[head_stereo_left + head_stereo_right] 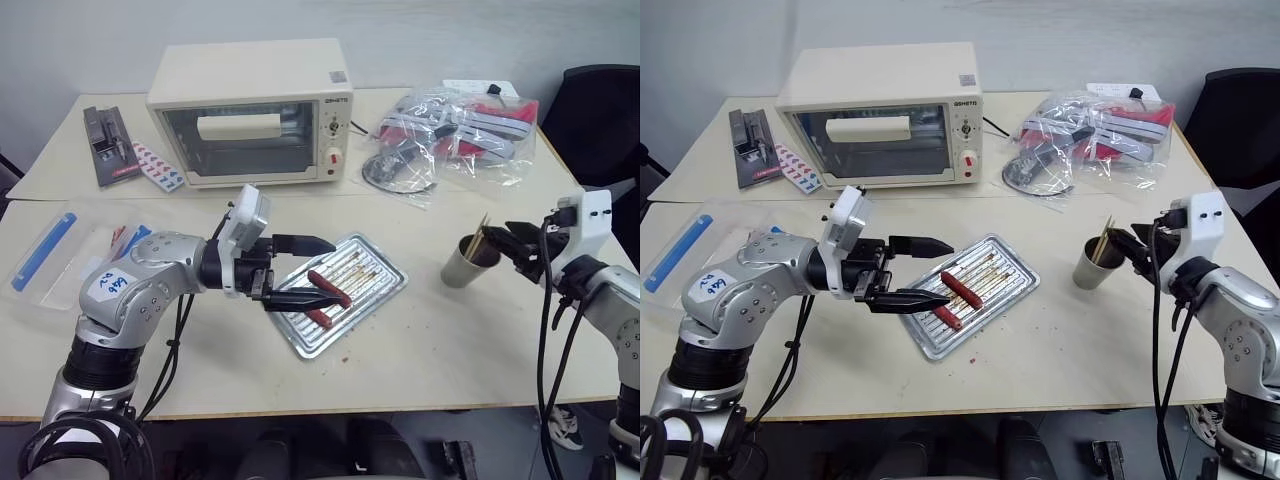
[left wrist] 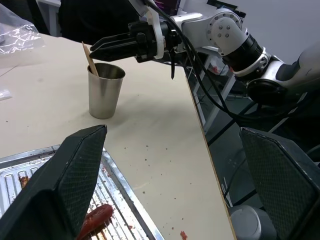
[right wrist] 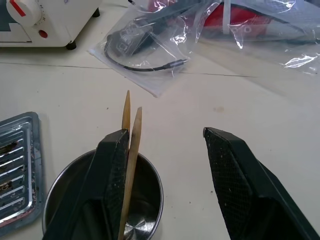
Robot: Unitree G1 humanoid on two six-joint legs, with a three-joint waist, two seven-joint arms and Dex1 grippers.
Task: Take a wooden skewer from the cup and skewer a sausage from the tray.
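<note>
I need to get a skewer for the sausage, so I will grab a wooden skewer's exposed end [image 1: 483,224] with my right gripper next.
The silver tray [image 1: 392,271] lies mid-table with two reddish-brown sausages [image 1: 329,288] [image 1: 318,318] on its ribbed bottom. My left gripper [image 1: 318,270] hovers level over the tray's near end, open wide, and one sausage lies just past its lower finger. To the right stands the grey metal cup [image 1: 465,264] with wooden skewers [image 3: 131,145] leaning in it. My right gripper [image 3: 164,132] is open just above the cup's rim. One finger [image 3: 112,170] is over the cup's mouth, with the skewers at its inner edge. Nothing is gripped.
A cream toaster oven [image 1: 250,110] stands at the back, with clear bags [image 1: 450,135] of red items and a cable to its right. A clear case with blue bars [image 1: 45,250] lies at the left. A black chair [image 1: 600,110] stands at the right corner.
</note>
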